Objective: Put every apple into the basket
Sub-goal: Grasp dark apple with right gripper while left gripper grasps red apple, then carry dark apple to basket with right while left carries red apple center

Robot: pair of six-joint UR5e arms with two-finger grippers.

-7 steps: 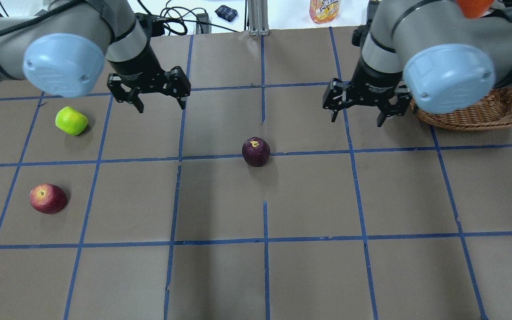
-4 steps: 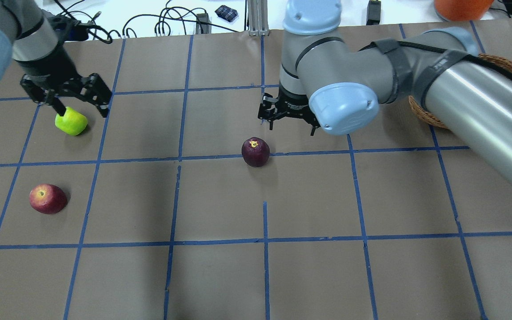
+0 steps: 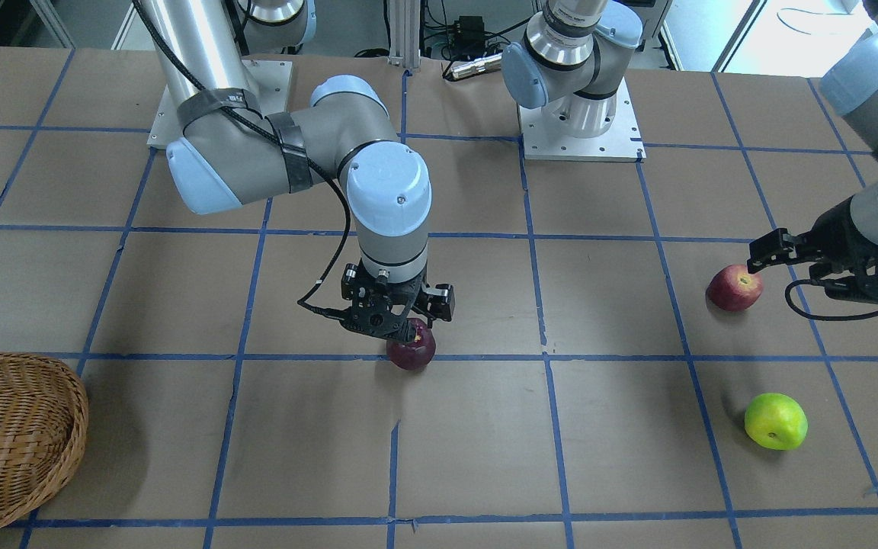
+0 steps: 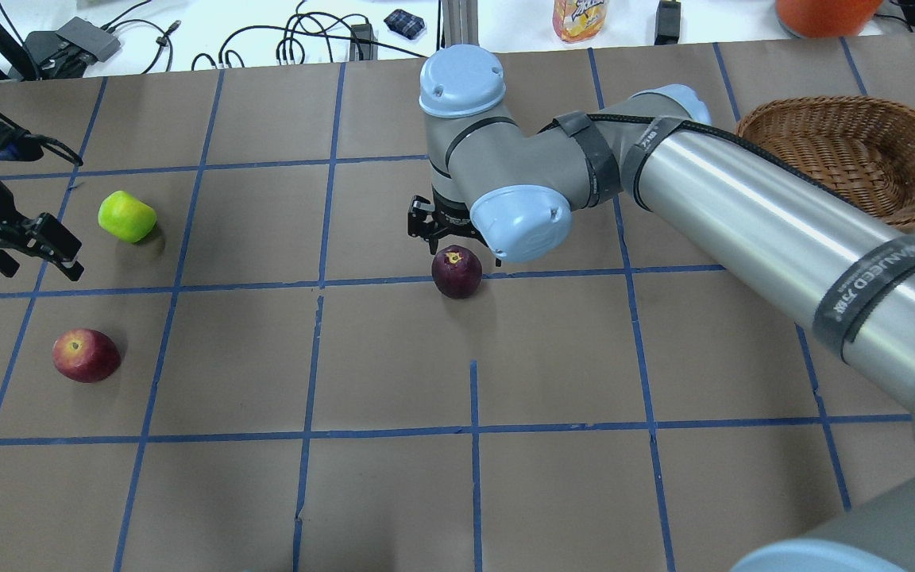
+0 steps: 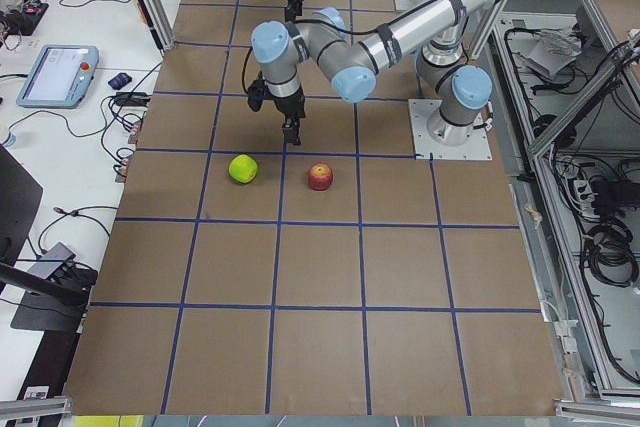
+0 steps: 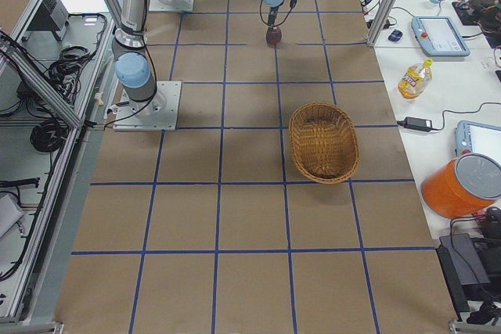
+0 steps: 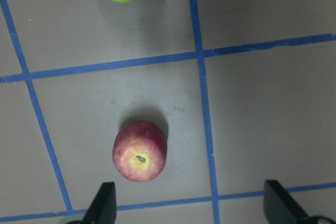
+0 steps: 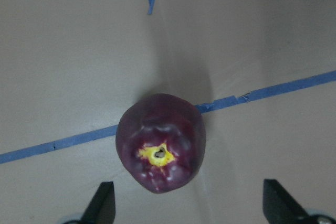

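The left gripper should next grab the red apple by its round sides, so the apple can get into the basket (image 3: 11, 439).
The maroon apple (image 4: 457, 272) sits upright near the table's middle. My right gripper (image 3: 389, 316) hangs open just over it. In the right wrist view the apple (image 8: 160, 142) lies a little left of centre between the fingertips (image 8: 102, 205). The red apple (image 4: 86, 355) and the yellow-green apple (image 4: 127, 216) lie on the table on my left side. My left gripper (image 4: 36, 266) is open and empty, hovering between them. In the left wrist view the red apple (image 7: 139, 151) sits near the left fingertip. The wicker basket (image 4: 847, 155) stands at the far right and looks empty.
A juice bottle (image 4: 581, 16), an orange bucket (image 4: 823, 12) and cables lie beyond the table's far edge. The right arm's long silver link (image 4: 743, 214) stretches across the right half of the table. Blue tape lines grid the brown surface.
The right arm swung left from beside the basket to just above the maroon apple. The left gripper moved left, past the green apple, toward the red apple. Both stayed open.
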